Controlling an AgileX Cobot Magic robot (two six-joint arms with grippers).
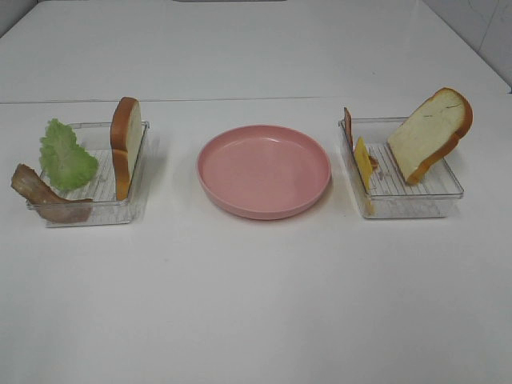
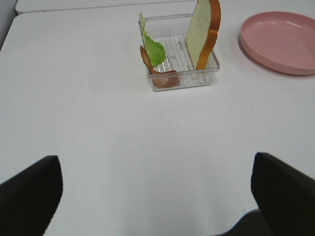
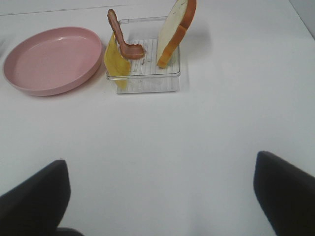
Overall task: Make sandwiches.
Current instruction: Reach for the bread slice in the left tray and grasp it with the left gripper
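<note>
My left gripper picks up the bread slice by its top crust (image 1: 127, 103) next, to lay a sandwich's first layer on the pink plate (image 1: 264, 172).
No sandwich is stacked; the parts stand in two clear trays. The left tray (image 1: 104, 213) holds a bread slice (image 1: 126, 144) on edge, a green lettuce leaf (image 1: 68, 156) and a brown bacon strip (image 1: 44, 196) hanging over its corner. In the right tray (image 1: 416, 210) a second bread slice (image 1: 428, 132) leans, with a yellow cheese slice (image 1: 362, 164) and a bacon strip (image 1: 348, 126). My left gripper (image 2: 157, 196) is open over bare table, well short of its tray (image 2: 184, 81). My right gripper (image 3: 160, 196) is open too, far from its tray (image 3: 147, 84). Neither shows in the high view.
A round pink plate (image 1: 264, 172) lies between the two trays with nothing on it. The white table (image 1: 256, 304) stretches wide in front of plate and trays. A seam in the tabletop runs behind the trays.
</note>
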